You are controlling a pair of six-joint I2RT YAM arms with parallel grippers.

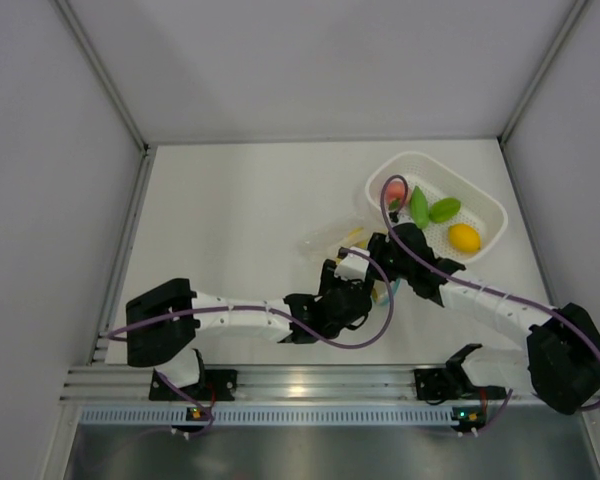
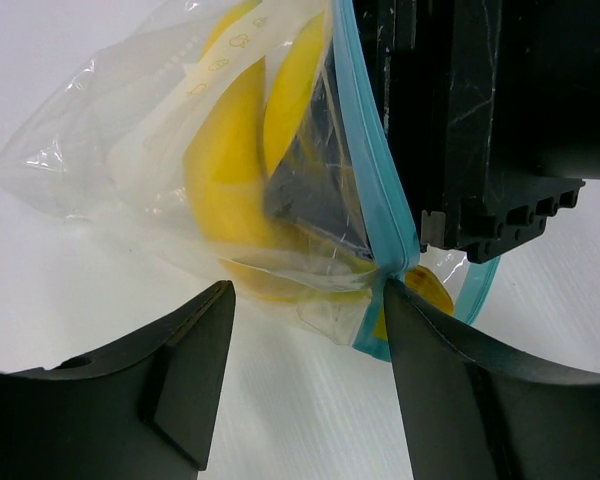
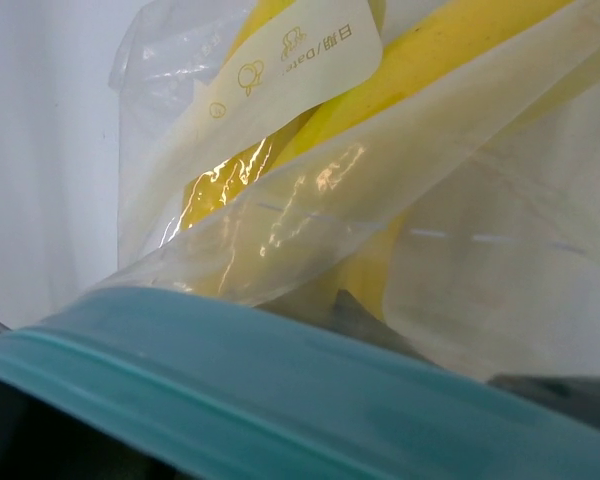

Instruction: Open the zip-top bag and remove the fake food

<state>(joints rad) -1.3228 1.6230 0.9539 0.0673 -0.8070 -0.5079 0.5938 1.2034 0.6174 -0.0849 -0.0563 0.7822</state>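
My left gripper grabs the zip-top bag [image 1: 332, 240] by the bend of its blue zip next, so the bag's opening stays open to remove the banana bunch.
The zip-top bag [image 1: 332, 240] lies in the middle of the table with the yellow banana bunch [image 2: 230, 150] inside. Its blue zip strip [image 2: 375, 190] runs down beside my right gripper [image 1: 372, 252], whose black body stands at the bag's mouth. In the right wrist view the strip [image 3: 280, 400] and the plastic cover its fingers. My left gripper [image 2: 308, 290] is open just short of the bag, and its right finger [image 2: 430, 370] touches the strip's lower bend. The pink peach [image 1: 394, 190], green pieces [image 1: 430, 208] and yellow-orange fruit [image 1: 464, 238] lie in the basket.
The white perforated basket [image 1: 492, 208] stands at the back right, just beyond my right arm. White walls close the table at the left, back and right. A metal rail [image 1: 300, 385] runs along the near edge.
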